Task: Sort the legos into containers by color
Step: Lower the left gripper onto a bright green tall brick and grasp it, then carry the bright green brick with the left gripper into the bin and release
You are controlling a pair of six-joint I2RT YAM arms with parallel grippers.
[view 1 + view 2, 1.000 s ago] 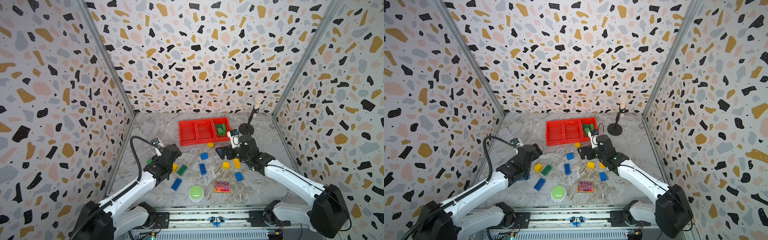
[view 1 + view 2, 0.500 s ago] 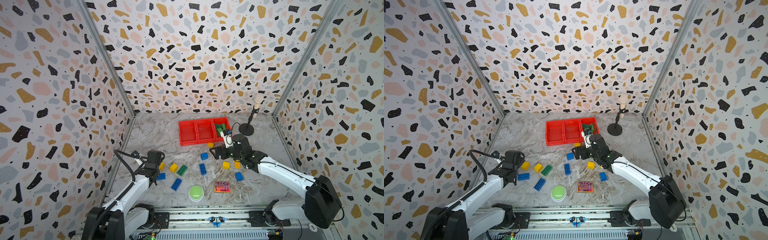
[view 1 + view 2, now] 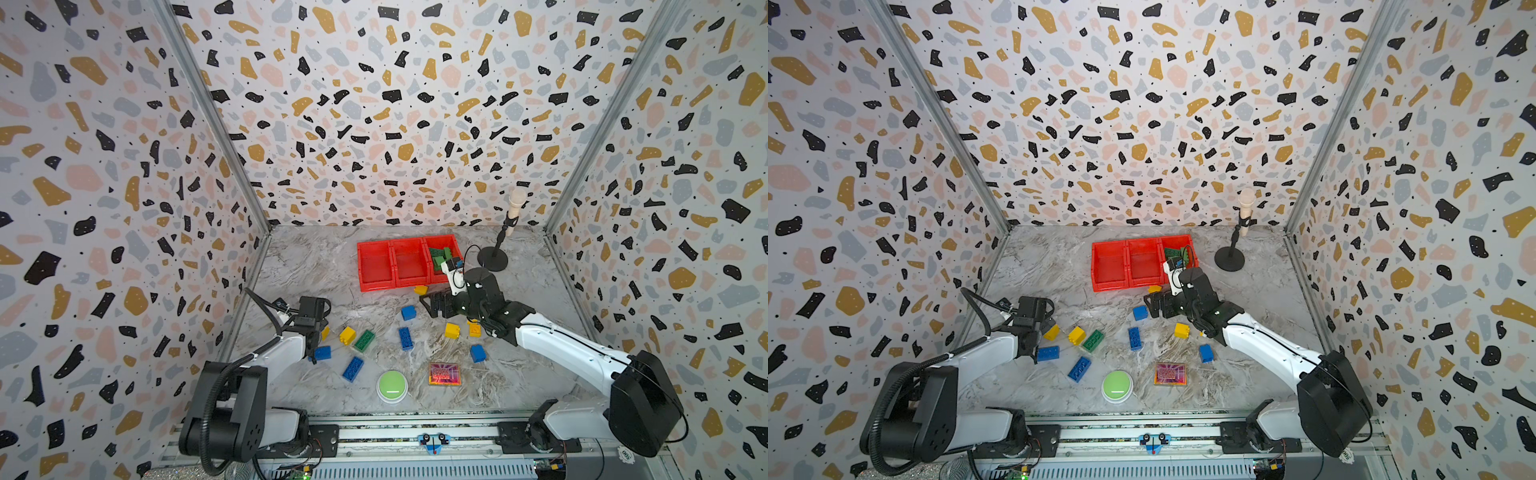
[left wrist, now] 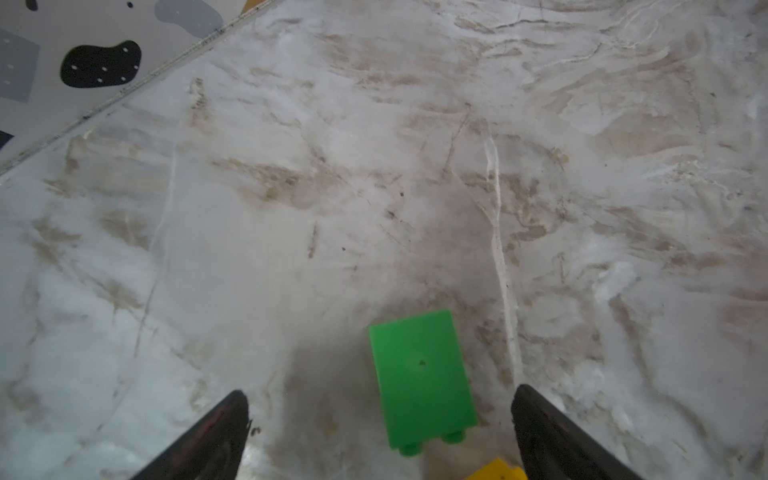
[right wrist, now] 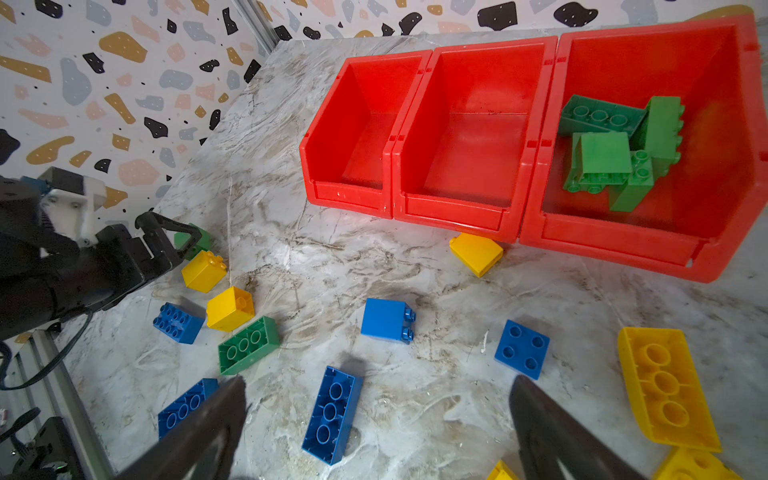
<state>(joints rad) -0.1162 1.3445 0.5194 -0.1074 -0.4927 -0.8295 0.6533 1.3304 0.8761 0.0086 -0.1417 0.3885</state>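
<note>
My left gripper needs to move toward the green brick's far half before it can close on the green brick [image 4: 422,378]. That half sticks out past my fingers in the left wrist view.
The three red bins [image 3: 375,266] [image 5: 469,137] stand in a row at the back; the right one holds several green legos [image 5: 615,153]. Blue, yellow and green legos lie scattered on the marble floor in both top views. My left gripper [image 4: 380,419] [image 3: 316,320] is open low over the floor, a green brick [image 4: 422,378] lying on its side between its fingers, untouched, and a yellow brick [image 4: 496,471] by one finger. My right gripper [image 5: 378,415] [image 3: 434,305] hangs open above a blue oblong brick [image 5: 332,413], near a blue square brick [image 3: 408,312].
A round green button [image 3: 392,386] and a shiny pink-orange card [image 3: 444,373] lie near the front edge. A microphone stand [image 3: 492,259] stands at the back right. A yellow brick [image 5: 476,253] lies just in front of the bins. Patterned walls close three sides.
My left arm has folded back towards the left wall, its gripper lower over the floor. My right gripper has moved slightly left, just in front of the right bin.
</note>
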